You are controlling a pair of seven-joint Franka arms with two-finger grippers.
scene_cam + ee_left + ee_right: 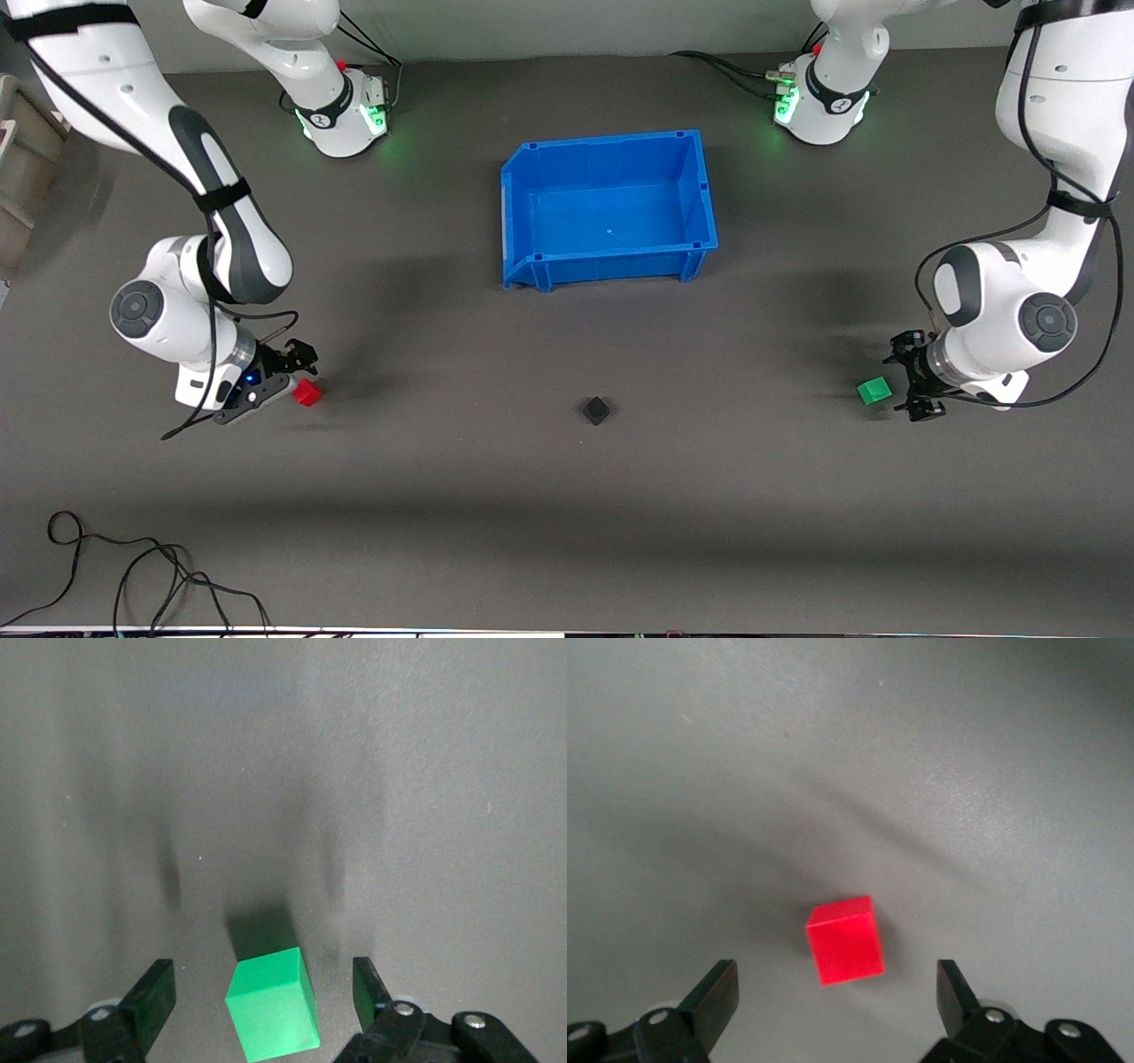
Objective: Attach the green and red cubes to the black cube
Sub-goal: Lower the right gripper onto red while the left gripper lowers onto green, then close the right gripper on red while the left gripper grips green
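Observation:
I should attach the red cube (307,392) to the black cube (596,410) next, so my right gripper needs to hold the red cube by its opposite sides.
The black cube (596,410) sits on the grey mat near the middle of the table, nearer to the front camera than the blue bin. The green cube (873,391) lies at the left arm's end; my left gripper (904,381) is low beside it and open. In the left wrist view the green cube (273,1005) stands between the open fingers (155,997), touching neither. The red cube (307,392) lies at the right arm's end; my right gripper (288,376) is open beside it. In the right wrist view the red cube (845,940) lies just ahead of the open fingertips (718,992).
An empty blue bin (516,213) stands mid-table between the two arm bases, farther from the front camera than the black cube. Loose black cables (133,567) lie at the table's front edge toward the right arm's end.

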